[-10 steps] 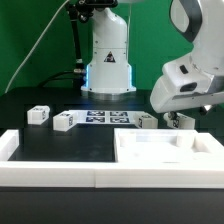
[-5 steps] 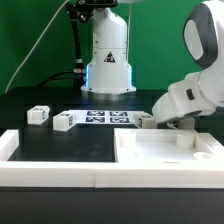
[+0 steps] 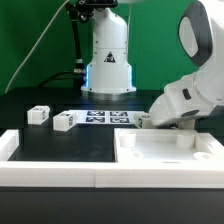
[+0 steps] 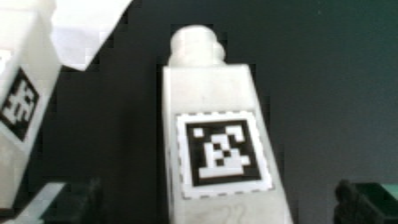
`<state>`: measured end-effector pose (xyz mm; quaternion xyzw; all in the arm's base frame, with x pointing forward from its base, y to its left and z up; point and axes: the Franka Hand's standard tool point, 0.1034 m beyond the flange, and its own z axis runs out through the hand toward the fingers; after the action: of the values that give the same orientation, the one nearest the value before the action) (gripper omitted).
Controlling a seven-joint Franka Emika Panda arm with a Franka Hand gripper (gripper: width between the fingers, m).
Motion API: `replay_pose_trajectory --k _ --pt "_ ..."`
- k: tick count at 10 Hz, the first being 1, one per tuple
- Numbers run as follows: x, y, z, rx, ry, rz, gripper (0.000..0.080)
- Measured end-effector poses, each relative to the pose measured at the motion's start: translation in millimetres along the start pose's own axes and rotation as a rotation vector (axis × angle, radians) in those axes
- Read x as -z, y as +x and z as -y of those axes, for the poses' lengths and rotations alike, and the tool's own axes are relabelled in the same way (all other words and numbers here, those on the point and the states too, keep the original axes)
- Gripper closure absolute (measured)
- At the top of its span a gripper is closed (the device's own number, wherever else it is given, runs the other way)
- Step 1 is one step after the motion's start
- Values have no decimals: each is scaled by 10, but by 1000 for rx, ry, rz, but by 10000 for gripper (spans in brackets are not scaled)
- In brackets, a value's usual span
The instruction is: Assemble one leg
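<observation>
The robot's gripper should close now, and it would hold the white tagged leg: its fingers are on either side of the leg, low over the black table.
In the wrist view a white leg [image 4: 214,120] with a black-and-white tag on its face lies lengthwise between my two dark fingers [image 4: 50,200], its rounded peg end pointing away. My gripper [image 4: 214,205] is open and straddles it, with gaps on both sides. A second tagged leg [image 4: 22,90] lies beside it. In the exterior view my gripper [image 3: 160,122] is down at the table just behind the big white tabletop piece [image 3: 150,152], over a leg [image 3: 146,121]. Two more legs [image 3: 38,114] [image 3: 64,121] sit on the exterior view's left.
The marker board [image 3: 105,118] lies in front of the robot base [image 3: 108,60]. A long white wall [image 3: 50,168] runs along the front edge of the black table. A green backdrop stands behind.
The arm has come down and shifted a little toward the exterior view's left, bringing the open gripper low to the table around the leg behind the tabletop piece.
</observation>
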<state>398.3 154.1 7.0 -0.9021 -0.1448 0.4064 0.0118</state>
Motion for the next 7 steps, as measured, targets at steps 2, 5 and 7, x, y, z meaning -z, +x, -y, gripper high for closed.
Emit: replay_pose_trajectory --k 2,5,7 --pt "-16 14 8 2 1 -7 253" --pt "-20 14 8 2 1 -6 425" --pt "-20 14 8 2 1 -6 508"
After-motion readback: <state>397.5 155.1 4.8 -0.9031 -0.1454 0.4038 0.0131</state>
